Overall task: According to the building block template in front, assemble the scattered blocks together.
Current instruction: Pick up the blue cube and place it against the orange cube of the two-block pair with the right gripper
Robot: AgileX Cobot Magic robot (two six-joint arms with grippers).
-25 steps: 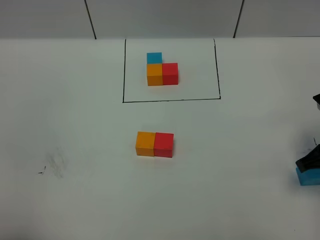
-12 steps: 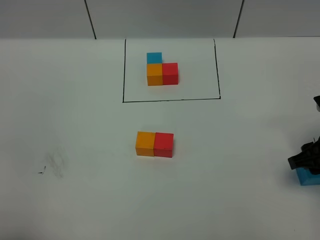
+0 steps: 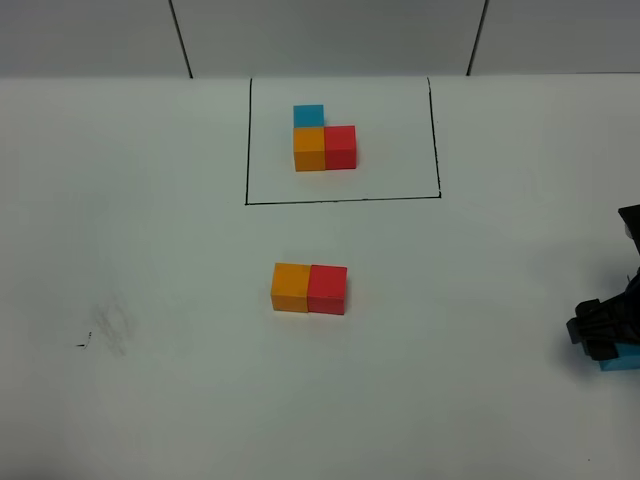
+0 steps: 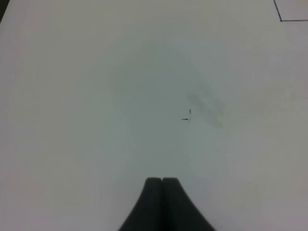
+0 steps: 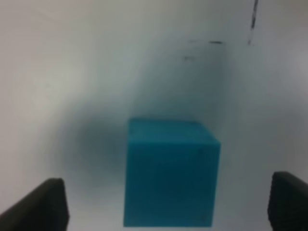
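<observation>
My right gripper moves down next before it closes on the sky-blue block (image 5: pixel 168 173). Its fingers are above the block, whose shadow shows between them, so closing now would miss.
The building block template (image 3: pixel 323 138), a sky-blue, an orange and a red cube in an L, sits inside a black drawn rectangle at the back. An unframed orange block (image 3: pixel 290 287) and red block (image 3: pixel 327 289) lie side by side mid-table, touching. The sky-blue block (image 5: pixel 168 173) rests on the table at the right edge, where only its corner (image 3: pixel 620 359) shows under the arm. My right gripper (image 5: pixel 163 207) is open, its fingers wide apart on either side of that block without touching it. My left gripper (image 4: pixel 162 182) is shut on nothing above bare table.
A faint smudge with a small dark mark (image 3: pixel 105 333) lies on the white table at the left. The black rectangle outline (image 3: pixel 340 200) borders the template. Wall panels run along the back.
My right gripper has opened from shut to wide and has come down over the sky-blue block, hiding more of it in the high view. The orange and red blocks have not moved.
</observation>
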